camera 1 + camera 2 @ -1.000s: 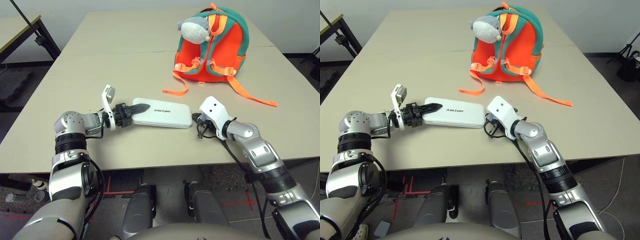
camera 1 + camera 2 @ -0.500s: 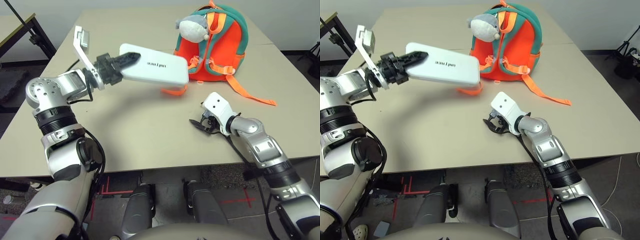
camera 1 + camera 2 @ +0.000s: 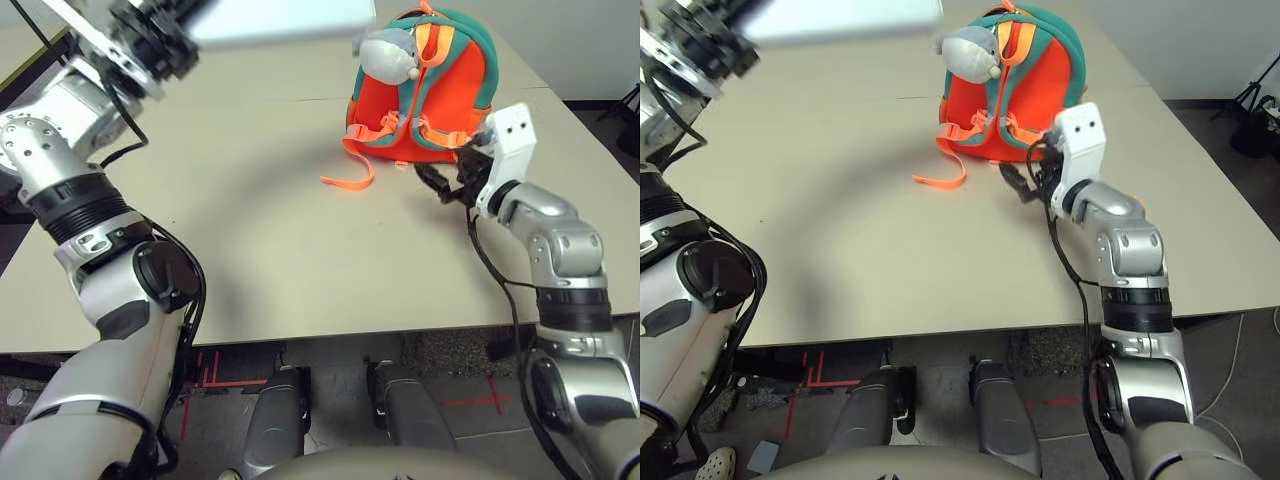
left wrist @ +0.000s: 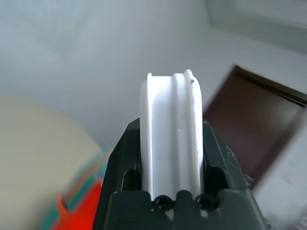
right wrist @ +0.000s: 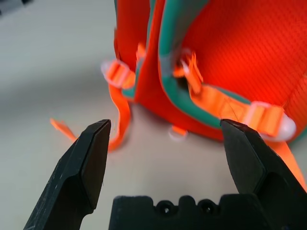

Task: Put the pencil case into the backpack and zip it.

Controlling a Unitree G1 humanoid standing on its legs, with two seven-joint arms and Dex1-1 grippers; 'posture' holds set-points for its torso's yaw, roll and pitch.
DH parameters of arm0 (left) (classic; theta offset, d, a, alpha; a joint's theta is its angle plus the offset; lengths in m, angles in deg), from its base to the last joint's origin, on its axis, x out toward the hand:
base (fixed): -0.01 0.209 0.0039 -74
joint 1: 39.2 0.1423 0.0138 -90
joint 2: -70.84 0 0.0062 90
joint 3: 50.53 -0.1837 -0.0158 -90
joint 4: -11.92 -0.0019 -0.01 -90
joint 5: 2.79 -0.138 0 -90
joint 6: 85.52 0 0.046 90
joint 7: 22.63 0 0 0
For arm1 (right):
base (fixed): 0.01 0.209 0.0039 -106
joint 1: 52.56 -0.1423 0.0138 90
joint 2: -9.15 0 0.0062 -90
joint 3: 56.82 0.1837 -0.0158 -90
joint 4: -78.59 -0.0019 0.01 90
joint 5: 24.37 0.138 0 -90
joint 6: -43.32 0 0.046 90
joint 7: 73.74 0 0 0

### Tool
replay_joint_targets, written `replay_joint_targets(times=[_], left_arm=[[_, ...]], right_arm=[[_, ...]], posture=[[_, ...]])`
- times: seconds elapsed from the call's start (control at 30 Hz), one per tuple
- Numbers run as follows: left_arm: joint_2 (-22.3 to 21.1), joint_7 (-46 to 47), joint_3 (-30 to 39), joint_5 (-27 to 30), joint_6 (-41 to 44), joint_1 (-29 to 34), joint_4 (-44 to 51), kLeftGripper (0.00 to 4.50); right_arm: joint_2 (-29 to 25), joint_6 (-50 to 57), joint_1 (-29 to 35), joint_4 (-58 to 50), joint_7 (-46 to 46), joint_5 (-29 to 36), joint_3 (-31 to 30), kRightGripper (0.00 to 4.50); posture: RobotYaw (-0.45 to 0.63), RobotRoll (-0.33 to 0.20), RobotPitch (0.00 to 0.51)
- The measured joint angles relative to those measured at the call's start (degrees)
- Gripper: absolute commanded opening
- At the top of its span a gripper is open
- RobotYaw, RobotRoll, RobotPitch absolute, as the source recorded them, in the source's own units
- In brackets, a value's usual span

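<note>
The backpack's orange body spreads wider than my open fingers, so my right gripper should next pinch the backpack by its shoulder strap's narrow teal edge point(image 3: 407, 108).
The white pencil case point(image 3: 285, 20) is held high above the table's far left, level and blurred, with my left gripper point(image 3: 185, 30) shut on one end. In the left wrist view its edge point(image 4: 171, 120) stands clamped between the black fingers. The orange backpack point(image 3: 445, 90) with teal trim stands upright a little right of the table's middle, a grey plush toy point(image 3: 388, 55) hanging near its top. My right gripper point(image 3: 445, 182) is open and holds nothing. It hovers just in front of the backpack's lower right corner point(image 5: 240, 48), its fingers point(image 5: 91, 158) wide apart.
Loose orange straps point(image 3: 350, 170) trail from the backpack onto the beige table point(image 3: 250, 240), one more running to the right point(image 3: 520, 195). The wide middle and near part of the table is free. A black frame point(image 3: 60, 60) stands off the table's far left.
My left arm has lifted the pencil case from the table to high at the far left. My right gripper left the case's end, opened and swung across to the backpack's base.
</note>
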Motion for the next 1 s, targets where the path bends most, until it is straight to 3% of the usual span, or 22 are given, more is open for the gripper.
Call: replay_joint_targets(times=[0.23,0.33,1.0], left_arm=[[-0.05,-1.36,-6.31,-10.62,-21.77,0.18,-3.4,1.33],[-0.09,-1.37,-8.27,-13.47,-26.13,0.14,-6.74,1.33],[0.44,0.2,-11.93,-15.61,-29.65,-0.1,-9.66,1.33]], right_arm=[[3.09,-3.18,-7.49,8.54,-4.09,1.04,0.16,4.5],[3.82,-6.99,-10.61,13.77,-5.1,0.91,0.13,4.5],[4.58,-33.35,-25.92,52.89,-6.23,-4.23,-1.11,4.5]], posture=[[-0.16,0.0,0.121],[-0.16,0.0,0.119],[-0.14,0.0,0.119]])
